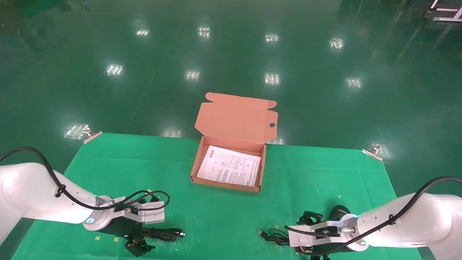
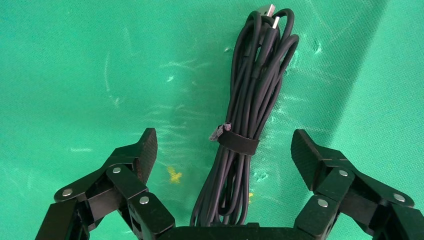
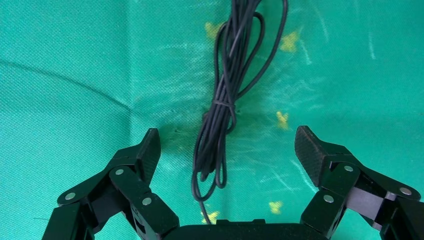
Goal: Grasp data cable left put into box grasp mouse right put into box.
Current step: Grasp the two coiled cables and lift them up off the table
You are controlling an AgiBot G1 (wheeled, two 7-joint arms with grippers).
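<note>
My left gripper should next grab the data cable by its strapped middle (image 2: 240, 142), as long, slack loops stretch both ways from the strap.
The data cable (image 1: 164, 234), a black bundle tied with a strap, lies on the green cloth at the front left. My left gripper (image 1: 144, 231) is open over it; in the left wrist view the bundle (image 2: 250, 100) runs between the spread fingers of the gripper (image 2: 225, 145) without touching them. The black mouse (image 1: 339, 211) lies at the front right, partly hidden by my right wrist. My right gripper (image 1: 303, 236) is open over the mouse's thin cord (image 1: 270, 236). In the right wrist view the cord (image 3: 220, 115) lies between the gripper's (image 3: 226, 135) fingers; the mouse is out of that view. The box (image 1: 196, 169) stands open in the middle.
The green cloth covers the table (image 1: 216, 216), held by metal clips at the far left corner (image 1: 92, 136) and far right corner (image 1: 371, 151). The box's lid (image 1: 236, 121) stands up at the back. Small yellow marks (image 3: 282, 119) dot the cloth.
</note>
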